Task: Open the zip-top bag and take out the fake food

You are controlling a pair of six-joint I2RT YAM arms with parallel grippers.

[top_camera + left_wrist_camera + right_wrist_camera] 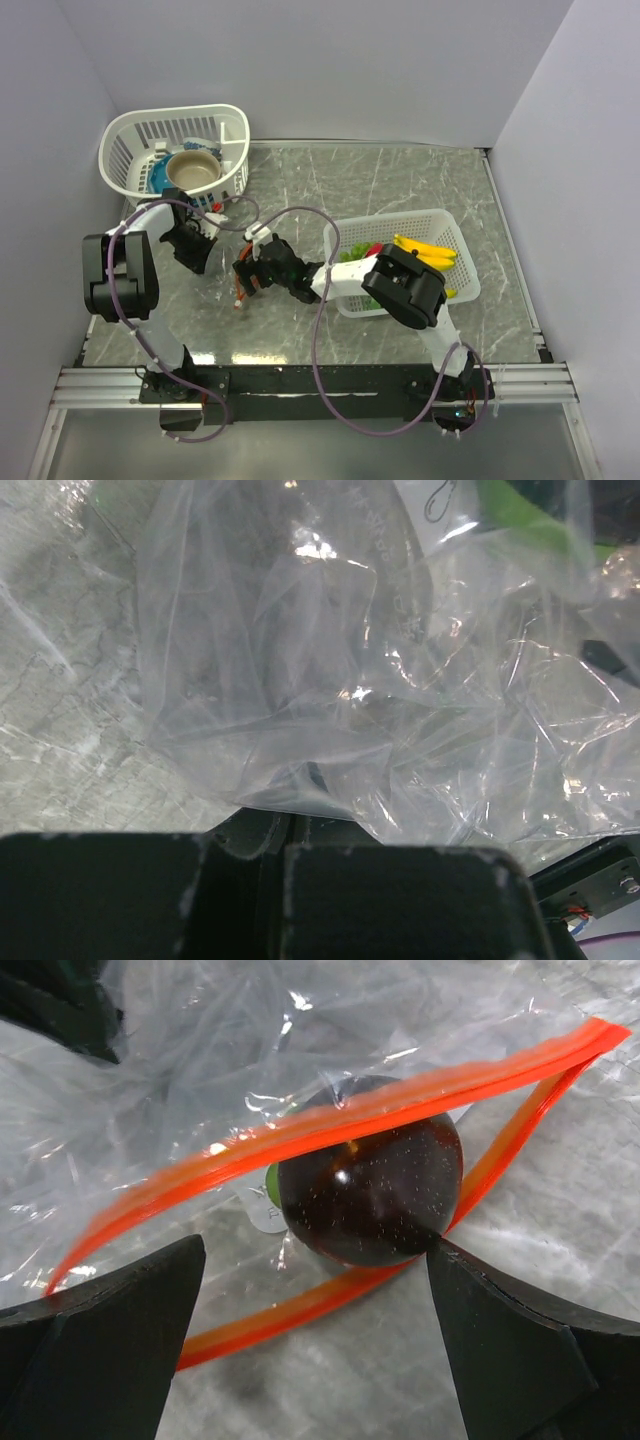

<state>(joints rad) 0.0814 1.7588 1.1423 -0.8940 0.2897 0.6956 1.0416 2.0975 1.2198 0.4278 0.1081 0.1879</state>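
Note:
The food needs to be removed, so my right gripper should next grab the dark round fake food (371,1188) across its exposed sides, rather than the zip strip (330,1120).
The clear zip-top bag (330,650) lies on the marble table between the two grippers. Its orange-red zip strip (330,1120) stands open in a loop and also shows in the top view (240,291). A dark, glossy round fake food (370,1185) with a green bit sits in the bag's mouth. My right gripper (315,1250) is open, its fingers on either side of the mouth, the right finger touching the dark piece; it is at the table's middle (252,274). My left gripper (285,815) is shut on the bag's clear plastic at its far end (198,250).
A white mesh basket (450,235) at the right holds a yellow banana bunch (425,250), a green piece (352,255) and a red piece (373,249). A second white basket (130,135) at the back left holds a tan bowl (193,170) and a blue item.

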